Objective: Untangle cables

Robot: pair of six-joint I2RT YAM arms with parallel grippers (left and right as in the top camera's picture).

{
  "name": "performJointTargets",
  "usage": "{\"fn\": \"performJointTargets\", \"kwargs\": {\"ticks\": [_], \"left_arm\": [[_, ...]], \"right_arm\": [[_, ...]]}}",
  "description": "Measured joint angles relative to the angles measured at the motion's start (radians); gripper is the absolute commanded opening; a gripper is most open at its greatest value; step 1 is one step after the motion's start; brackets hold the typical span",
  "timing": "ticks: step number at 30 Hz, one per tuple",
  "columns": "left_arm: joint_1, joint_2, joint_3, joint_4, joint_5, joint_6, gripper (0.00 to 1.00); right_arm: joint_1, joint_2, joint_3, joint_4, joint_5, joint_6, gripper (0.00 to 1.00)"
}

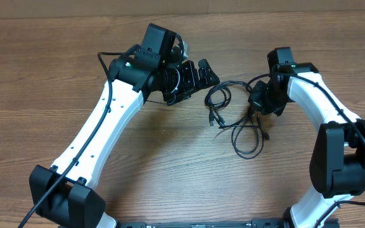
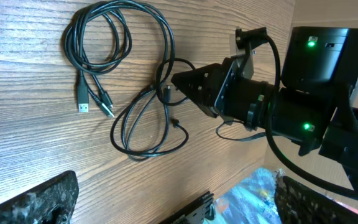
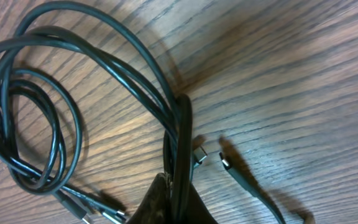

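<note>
My left gripper reaches the coil next and grips its pieces of cable on the coil's side nearest my right gripper. This leaves the cables' crossing free to untangle.
The cables [image 1: 218, 100] are thin black cords lying tangled in the middle of the wooden table, one coil at the left and a larger loop [image 1: 246, 140] toward the front. My right gripper [image 1: 256, 109] is down at the tangle's right side. In the right wrist view, the right gripper [image 3: 178, 190] is shut on two cable strands [image 3: 180, 124], with small plug tips [image 3: 199, 155] lying just beside it. My left gripper [image 1: 199, 77] hovers left of the coil, open and holding nothing. Its fingers [image 2: 36, 199] frame the bottom of the left wrist view. The silvery plugs [image 2: 83, 99] rest flat on the table.
The wooden table [image 1: 170, 164] fills the scene. Both white arms reach in from the front edge, left arm [image 1: 100, 126] and right arm [image 1: 322, 107]. A thicker black wire [image 1: 106, 69] runs along the left arm. A blue patch [image 2: 253, 199] shows past the table edge.
</note>
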Motion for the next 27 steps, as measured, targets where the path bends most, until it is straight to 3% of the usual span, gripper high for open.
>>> {"fn": "performJointTargets", "kwargs": {"ticks": [7,12,18,27], "left_arm": [[0.026,0.000,0.000,-0.001,0.012,-0.009,1.00],[0.053,0.000,0.000,0.000,0.042,-0.048,1.00],[0.056,0.000,0.000,0.001,0.051,-0.113,1.00],[0.002,0.000,0.000,0.033,0.039,-0.274,1.00]], "right_arm": [[0.003,-0.042,0.095,0.004,-0.067,-0.100,0.04],[0.038,-0.257,0.111,0.073,-0.098,-0.166,0.04],[0.059,-0.445,0.125,0.079,-0.125,-0.180,0.04],[0.059,-0.539,0.125,0.077,-0.208,-0.180,0.04]]}}
